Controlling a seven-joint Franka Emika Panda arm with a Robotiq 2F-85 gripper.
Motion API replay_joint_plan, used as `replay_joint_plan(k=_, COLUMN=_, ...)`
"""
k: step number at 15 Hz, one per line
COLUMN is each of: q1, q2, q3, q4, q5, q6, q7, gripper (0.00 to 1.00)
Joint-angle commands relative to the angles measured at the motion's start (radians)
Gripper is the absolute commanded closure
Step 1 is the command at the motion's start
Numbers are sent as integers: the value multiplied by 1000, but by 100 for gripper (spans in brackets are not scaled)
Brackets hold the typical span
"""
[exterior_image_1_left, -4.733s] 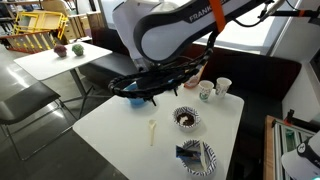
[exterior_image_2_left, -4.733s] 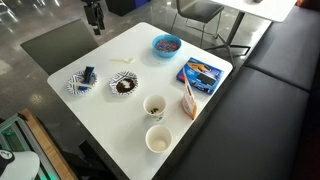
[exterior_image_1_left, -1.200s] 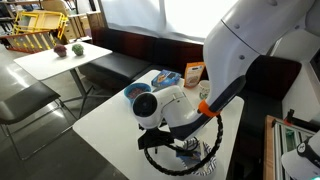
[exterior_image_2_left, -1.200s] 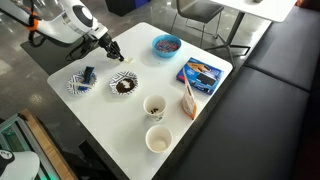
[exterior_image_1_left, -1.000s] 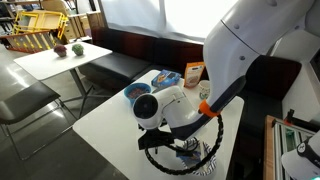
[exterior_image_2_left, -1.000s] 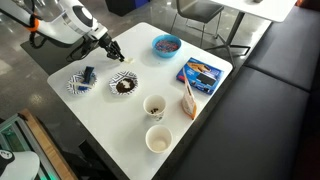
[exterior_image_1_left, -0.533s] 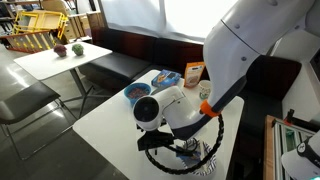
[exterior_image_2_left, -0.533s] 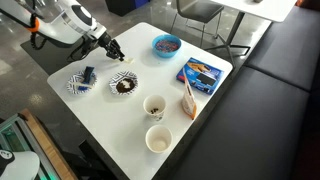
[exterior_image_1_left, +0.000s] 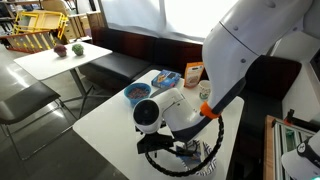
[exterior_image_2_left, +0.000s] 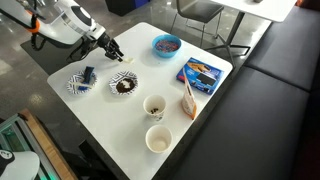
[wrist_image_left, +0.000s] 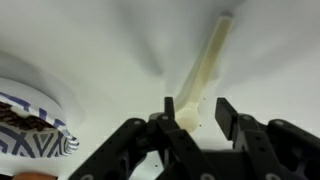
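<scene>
The utensil would be caught if I closed my gripper now, because my fingers reach past the near part of the utensil's wider end (wrist_image_left: 188, 117). I should close my gripper on it.
A cream plastic utensil (wrist_image_left: 205, 62) lies flat on the white table (exterior_image_2_left: 200, 120), a thin stick with a wider end. In the wrist view that wider end sits between the fingers of my gripper (wrist_image_left: 197, 105), close to one finger and clear of the other. The jaws stand apart and grip nothing. In an exterior view my gripper (exterior_image_2_left: 113, 52) is low over the table's far left edge, right at the utensil (exterior_image_2_left: 123, 61). The arm's white body (exterior_image_1_left: 165, 110) hides the gripper in an exterior view.
A patterned plate (exterior_image_2_left: 72, 84) with a blue item and a small bowl of dark food (exterior_image_2_left: 124, 85) lie beside the gripper. Farther off are a blue bowl (exterior_image_2_left: 166, 44), a blue box (exterior_image_2_left: 202, 72), two cups (exterior_image_2_left: 155, 106) and a bench seat (exterior_image_2_left: 280, 100).
Since the earliest frames the arm has come down to the table at the utensil. Over the last second it has hardly moved.
</scene>
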Motion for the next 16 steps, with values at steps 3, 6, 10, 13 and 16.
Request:
replay_joint_plan(k=3, q1=-20, q2=65, q3=16, q4=43, q5=-32, q6=33, q7=47, gripper=65)
replay_joint_plan(k=6, q1=-19, q2=57, q3=23, q4=49, q5=-22, q6=15, q7=27, gripper=89)
replay_joint_plan(k=10, q1=-59, q2=-68, q3=95, q4=-20, q5=83, q6=-66, q7=-119, gripper=96)
replay_joint_plan(k=13, q1=-92, q2=-173, q3=137, q4=-30, q5=200, q6=-209, q7=-281, gripper=96)
replay_joint_plan(k=16, q1=-136, q2=-240, q3=162, q4=28, q5=334, q6=-354, q7=-512, gripper=96)
